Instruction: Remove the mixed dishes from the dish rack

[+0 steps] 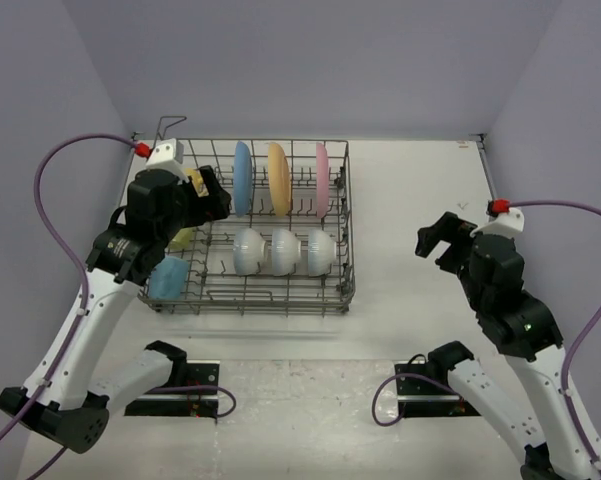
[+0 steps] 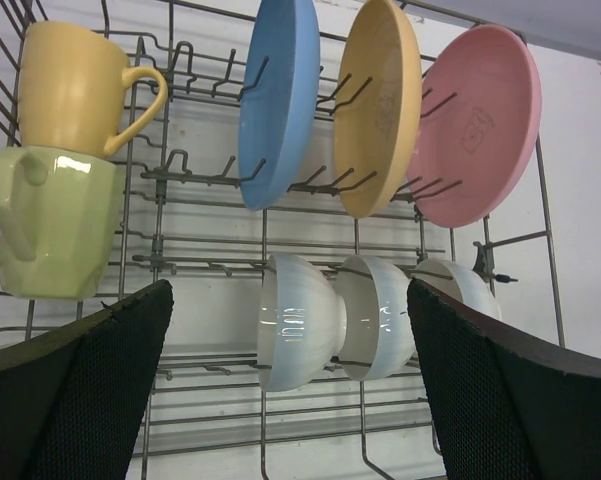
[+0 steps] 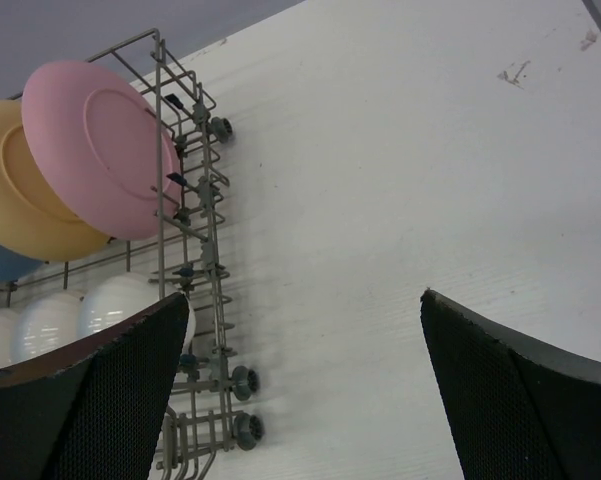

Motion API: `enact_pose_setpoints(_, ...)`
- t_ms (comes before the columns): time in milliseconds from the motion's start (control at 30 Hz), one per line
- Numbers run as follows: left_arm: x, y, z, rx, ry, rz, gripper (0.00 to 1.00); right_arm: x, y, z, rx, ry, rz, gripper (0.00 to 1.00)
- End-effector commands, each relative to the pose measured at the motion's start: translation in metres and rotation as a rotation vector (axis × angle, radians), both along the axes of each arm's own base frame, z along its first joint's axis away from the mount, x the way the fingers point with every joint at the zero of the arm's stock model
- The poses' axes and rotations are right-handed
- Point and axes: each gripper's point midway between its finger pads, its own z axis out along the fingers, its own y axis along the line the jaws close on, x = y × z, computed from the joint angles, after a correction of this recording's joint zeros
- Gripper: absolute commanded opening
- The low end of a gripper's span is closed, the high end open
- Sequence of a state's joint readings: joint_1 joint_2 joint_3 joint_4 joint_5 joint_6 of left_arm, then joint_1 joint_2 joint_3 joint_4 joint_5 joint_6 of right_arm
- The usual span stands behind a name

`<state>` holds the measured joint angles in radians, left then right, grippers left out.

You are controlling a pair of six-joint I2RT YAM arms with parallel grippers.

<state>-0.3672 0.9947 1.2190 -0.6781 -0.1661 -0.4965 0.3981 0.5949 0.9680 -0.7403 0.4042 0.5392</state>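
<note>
My left gripper grabs the pink plate by its exposed rim (image 1: pixel 322 181) (image 2: pixel 534 122) next, with one finger on each side of the plate. The plate's far rim stays free for my right gripper's handover.
The grey wire dish rack (image 1: pixel 345 285) holds a blue plate (image 1: pixel 242 178), an orange plate (image 1: pixel 278 178) and a pink plate (image 1: pixel 322 180) upright at the back. Three white bowls (image 1: pixel 285 250) stand on edge in front of them. A yellow mug (image 2: pixel 75 88), a green mug (image 2: pixel 55 220) and a light-blue mug (image 1: pixel 167 277) sit at the rack's left side. My left gripper (image 1: pixel 217 196) is open and empty above the rack's left part, facing the bowls (image 2: pixel 298 335). My right gripper (image 1: pixel 432 240) is open and empty above the table, right of the rack (image 3: pixel 205 250).
The rack has small wheels (image 3: pixel 245 380) on its right side. Bare white table (image 1: pixel 420 180) lies to the right of the rack and in front of it. Grey walls close the table on three sides.
</note>
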Motion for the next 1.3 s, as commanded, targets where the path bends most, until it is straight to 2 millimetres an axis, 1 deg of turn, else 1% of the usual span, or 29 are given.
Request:
enact_pose_setpoints(0, -0.002, 0.003, 0.018, -0.001, -0.050, 0.008, 1.00, 0.002, -0.005, 0.009, -0.003, -0.044, -0.027, 0.99)
enact_pose_setpoints(133, 0.002, 0.000, 0.021, -0.003, -0.053, -0.007, 1.00, 0.004, -0.004, 0.006, 0.008, -0.044, -0.027, 0.99)
enact_pose_setpoints(200, 0.006, -0.009, 0.028, -0.018, -0.057, -0.040, 1.00, 0.005, -0.003, 0.002, -0.002, -0.030, -0.023, 0.99)
enact_pose_setpoints(300, 0.014, -0.029, 0.034, -0.067, -0.075, -0.107, 1.00, 0.010, -0.002, -0.010, -0.014, 0.010, -0.031, 0.99)
enact_pose_setpoints(333, 0.018, -0.040, 0.033, -0.081, -0.071, -0.143, 1.00, 0.011, -0.003, -0.012, -0.015, 0.016, -0.043, 0.99)
enact_pose_setpoints(367, 0.022, -0.048, 0.043, -0.099, -0.101, -0.165, 1.00, 0.014, -0.002, -0.017, -0.010, 0.034, -0.055, 0.99)
enact_pose_setpoints(400, 0.024, -0.055, 0.047, -0.107, -0.110, -0.185, 1.00, 0.015, -0.002, -0.018, -0.009, 0.042, -0.062, 0.99)
enact_pose_setpoints(433, 0.029, -0.069, 0.046, -0.106, -0.104, -0.221, 1.00, 0.017, -0.002, -0.020, -0.006, 0.049, -0.068, 0.99)
enact_pose_setpoints(467, 0.034, -0.077, 0.059, -0.109, -0.141, -0.240, 1.00, 0.019, -0.001, -0.023, -0.001, 0.062, -0.079, 0.99)
enact_pose_setpoints(500, 0.042, -0.091, 0.053, -0.098, -0.124, -0.263, 1.00, 0.021, -0.002, -0.024, -0.002, 0.067, -0.087, 0.99)
enact_pose_setpoints(533, 0.046, -0.098, 0.055, -0.093, -0.130, -0.280, 1.00, 0.022, -0.004, -0.027, -0.012, 0.075, -0.101, 0.99)
enact_pose_setpoints(567, 0.051, -0.107, 0.067, -0.096, -0.153, -0.298, 1.00, 0.024, -0.004, -0.030, -0.021, 0.086, -0.107, 0.99)
enact_pose_setpoints(600, 0.059, -0.124, 0.054, -0.076, -0.117, -0.330, 1.00, 0.025, -0.005, -0.032, -0.026, 0.094, -0.111, 0.99)
enact_pose_setpoints(633, 0.063, -0.132, 0.055, -0.062, -0.119, -0.349, 1.00, 0.025, -0.004, -0.034, -0.029, 0.099, -0.110, 0.99)
enact_pose_setpoints(667, 0.070, -0.146, 0.055, -0.054, -0.117, -0.371, 1.00, 0.026, -0.005, -0.036, -0.033, 0.105, -0.111, 0.99)
enact_pose_setpoints(833, 0.091, -0.178, 0.049, -0.039, -0.108, -0.412, 1.00, 0.025, -0.008, -0.047, -0.042, 0.128, -0.126, 0.99)
enact_pose_setpoints(867, 0.098, -0.190, 0.034, -0.025, -0.081, -0.426, 1.00, 0.025, -0.006, -0.048, -0.042, 0.133, -0.121, 0.99)
enact_pose_setpoints(900, 0.103, -0.196, 0.038, -0.028, -0.091, -0.431, 1.00, 0.026, -0.006, -0.049, -0.045, 0.136, -0.122, 0.99)
enact_pose_setpoints(933, 0.107, -0.202, 0.035, -0.027, -0.087, -0.436, 1.00, 0.026, -0.007, -0.049, -0.046, 0.137, -0.125, 0.99)
enact_pose_setpoints(967, 0.115, -0.209, 0.019, -0.016, -0.057, -0.437, 1.00, 0.027, -0.007, -0.049, -0.046, 0.138, -0.125, 0.99)
enact_pose_setpoints(1000, 0.118, -0.217, 0.021, -0.031, -0.056, -0.462, 1.00, 0.028, -0.006, -0.049, -0.042, 0.142, -0.127, 0.99)
enact_pose_setpoints(1033, 0.122, -0.220, 0.018, -0.033, -0.051, -0.459, 1.00, 0.028, -0.005, -0.050, -0.040, 0.147, -0.125, 0.99)
enact_pose_setpoints(1067, 0.129, -0.224, 0.003, -0.025, -0.022, -0.451, 1.00, 0.028, -0.002, -0.051, -0.032, 0.153, -0.113, 0.99)
enact_pose_setpoints(1100, 0.133, -0.226, 0.000, -0.024, -0.018, -0.442, 0.99, 0.029, 0.000, -0.052, -0.028, 0.157, -0.107, 0.99)
enact_pose_setpoints(1133, 0.137, -0.228, -0.001, -0.025, -0.019, -0.438, 0.97, 0.030, 0.001, -0.053, -0.025, 0.163, -0.101, 0.99)
enact_pose_setpoints(1167, 0.147, -0.224, -0.012, -0.001, -0.008, -0.388, 0.94, 0.030, 0.003, -0.054, -0.021, 0.167, -0.091, 0.99)
enact_pose_setpoints(1200, 0.151, -0.224, -0.018, 0.008, 0.000, -0.374, 0.92, 0.030, 0.003, -0.055, -0.018, 0.173, -0.092, 0.99)
enact_pose_setpoints(1233, 0.155, -0.223, -0.018, 0.012, -0.002, -0.359, 0.87, 0.030, 0.004, -0.056, -0.016, 0.177, -0.090, 0.99)
enact_pose_setpoints(1267, 0.161, -0.223, -0.029, 0.028, 0.014, -0.341, 0.83, 0.030, 0.005, -0.056, -0.015, 0.177, -0.086, 0.99)
